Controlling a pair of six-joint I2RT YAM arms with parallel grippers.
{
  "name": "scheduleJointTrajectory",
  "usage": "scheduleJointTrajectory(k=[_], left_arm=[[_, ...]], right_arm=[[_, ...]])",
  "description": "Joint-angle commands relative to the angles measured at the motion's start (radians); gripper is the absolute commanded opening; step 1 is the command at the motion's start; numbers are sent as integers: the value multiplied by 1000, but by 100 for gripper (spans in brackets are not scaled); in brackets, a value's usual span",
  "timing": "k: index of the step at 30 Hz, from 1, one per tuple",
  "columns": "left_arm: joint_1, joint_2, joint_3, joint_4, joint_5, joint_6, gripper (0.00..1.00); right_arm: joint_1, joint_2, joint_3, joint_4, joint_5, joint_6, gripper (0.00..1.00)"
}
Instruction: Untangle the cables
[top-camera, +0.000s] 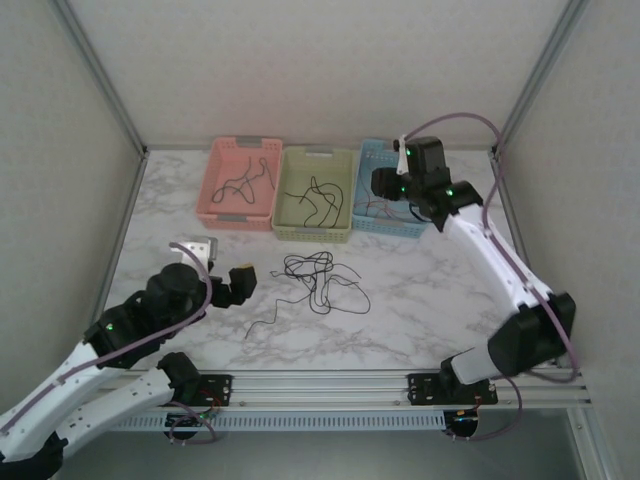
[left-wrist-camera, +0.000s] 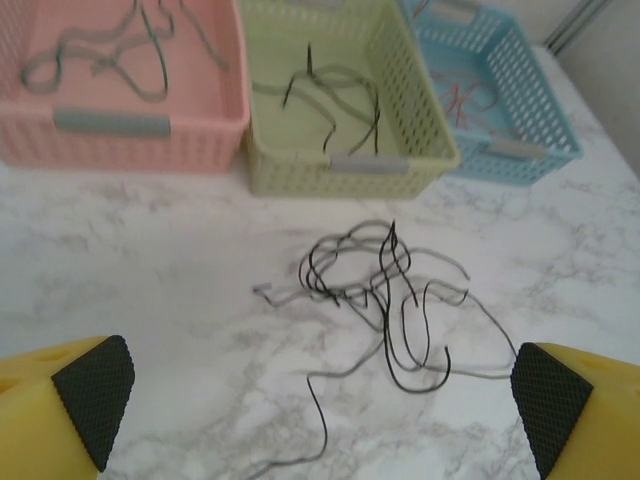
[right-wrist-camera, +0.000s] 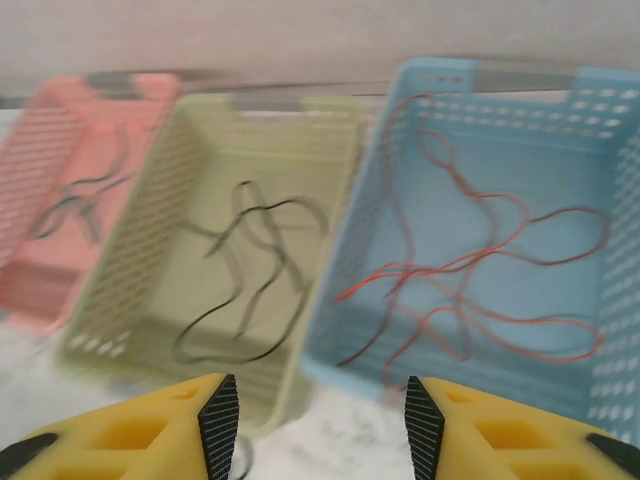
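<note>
Next, my left gripper takes hold of a black cable by its loose end beside my left gripper, and the tangle stays free for my right gripper to untangle.
A tangle of thin black cables (top-camera: 320, 280) lies on the marble table in front of the baskets, also seen from the left wrist as cables (left-wrist-camera: 395, 300). My left gripper (top-camera: 241, 283) hovers left of the tangle; its jaws (left-wrist-camera: 320, 405) stand wide open and hold nothing. Over the blue basket (top-camera: 385, 228), my right gripper (top-camera: 388, 184) is open with nothing between its fingertips (right-wrist-camera: 322, 420). Red cables (right-wrist-camera: 480, 270) lie loose in that blue basket. One black cable (right-wrist-camera: 250, 270) rests in the green basket (top-camera: 312, 234), and a dark cable (top-camera: 245, 180) in the pink basket (top-camera: 235, 222).
The three baskets stand side by side at the back of the table. Padded walls close in the left, right and back sides. A metal rail (top-camera: 320, 385) runs along the near edge between the arm bases.
</note>
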Motion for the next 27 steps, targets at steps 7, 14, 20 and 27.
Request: scheduleJointTrajectory(k=[7, 14, 20, 27], left_arm=[[7, 301, -112, 155, 240, -143, 92], [7, 535, -123, 177, 251, -142, 85], [-8, 677, -139, 208, 278, -163, 71], [-17, 757, -136, 245, 308, -160, 53]], right_arm=[[202, -214, -361, -115, -112, 136, 47], [207, -329, -502, -47, -74, 221, 47], [207, -338, -497, -43, -50, 222, 46], [207, -353, -513, -39, -52, 224, 46]])
